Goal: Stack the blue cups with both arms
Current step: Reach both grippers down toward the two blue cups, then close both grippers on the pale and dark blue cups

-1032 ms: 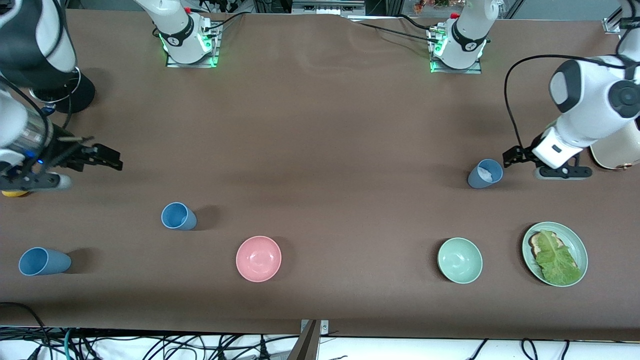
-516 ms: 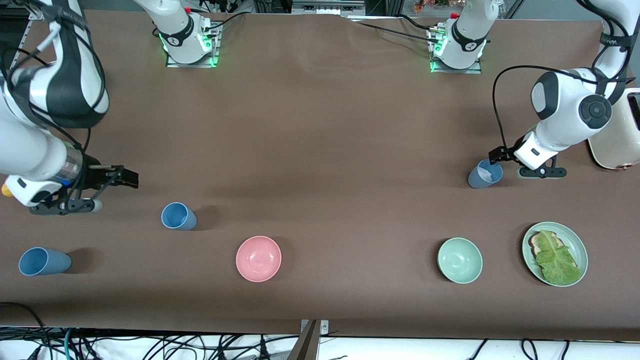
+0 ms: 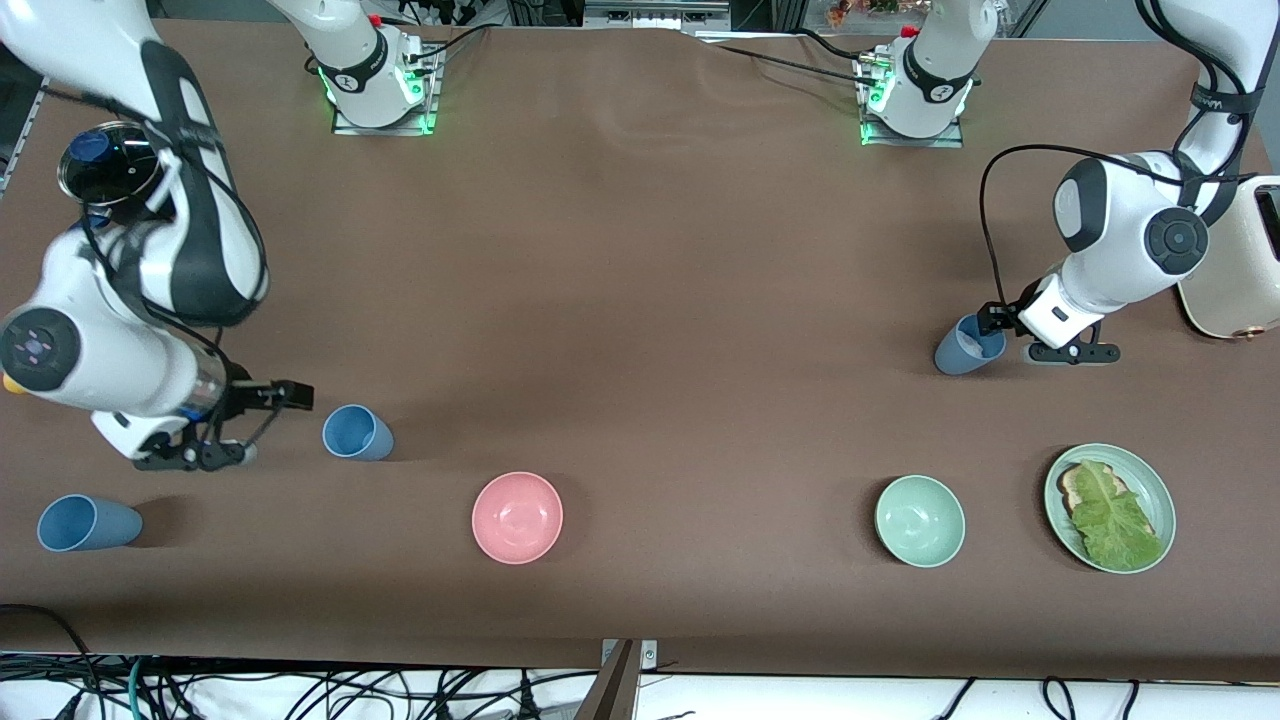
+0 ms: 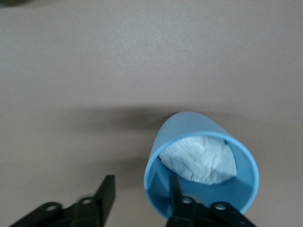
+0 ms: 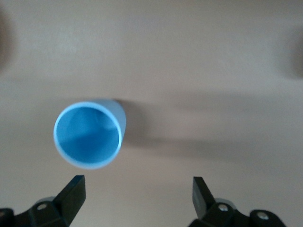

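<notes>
My right gripper should next grab the bright blue cup by its rim [image 3: 349, 408], to stack it with the cup holding white paper [image 3: 969, 344].
A grey-blue cup [image 3: 958, 352] with white paper inside stands toward the left arm's end of the table. My left gripper [image 3: 990, 321] is open at its rim. In the left wrist view one finger [image 4: 176, 189] is inside the cup [image 4: 203, 163] and the other is outside its wall; the left gripper [image 4: 141, 193] holds nothing. A bright blue cup [image 3: 355, 433] stands toward the right arm's end. My right gripper [image 3: 290, 397] is open and empty beside it, apart from it. In the right wrist view the cup [image 5: 90, 135] stands ahead of the right gripper [image 5: 136, 189], off to one side. A third blue cup [image 3: 85, 523] stands nearer the front camera.
A pink bowl [image 3: 517, 517] and a mint-green bowl [image 3: 919, 520] stand near the front edge. A green plate [image 3: 1165, 505] with toast and lettuce is beside the green bowl. A cream appliance [image 3: 1230, 300] stands at the left arm's end. A dark round pot with a lid [image 3: 105, 160] stands at the right arm's end.
My right gripper has moved down and toward the bright blue cup. My left gripper has moved to the grey-blue cup, and one finger now reaches inside its rim.
</notes>
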`<action>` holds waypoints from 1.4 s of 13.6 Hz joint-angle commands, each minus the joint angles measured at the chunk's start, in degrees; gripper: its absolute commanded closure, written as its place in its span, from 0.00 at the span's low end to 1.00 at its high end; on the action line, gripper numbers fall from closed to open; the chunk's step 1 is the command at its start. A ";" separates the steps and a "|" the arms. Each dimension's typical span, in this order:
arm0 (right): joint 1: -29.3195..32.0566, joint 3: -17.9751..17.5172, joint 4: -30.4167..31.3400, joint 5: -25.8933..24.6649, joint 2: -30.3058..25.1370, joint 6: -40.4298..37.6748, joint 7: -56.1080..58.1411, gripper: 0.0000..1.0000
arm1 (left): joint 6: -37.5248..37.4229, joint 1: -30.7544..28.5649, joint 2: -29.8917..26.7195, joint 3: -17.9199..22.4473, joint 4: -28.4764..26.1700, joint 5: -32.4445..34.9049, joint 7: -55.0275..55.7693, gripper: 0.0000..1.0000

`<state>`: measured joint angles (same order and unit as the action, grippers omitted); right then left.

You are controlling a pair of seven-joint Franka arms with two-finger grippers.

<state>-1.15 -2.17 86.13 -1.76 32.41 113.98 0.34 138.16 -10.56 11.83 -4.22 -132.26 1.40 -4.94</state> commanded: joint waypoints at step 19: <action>-0.08 -0.29 -6.59 3.70 9.86 -0.86 -3.06 0.31 | -4.31 13.79 13.82 -23.46 22.82 1.24 51.50 1.00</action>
<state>-2.11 -2.14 78.95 1.00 42.33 113.53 -2.45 135.24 -0.41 19.66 -28.04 -116.06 1.17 41.70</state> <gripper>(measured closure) 0.247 0.991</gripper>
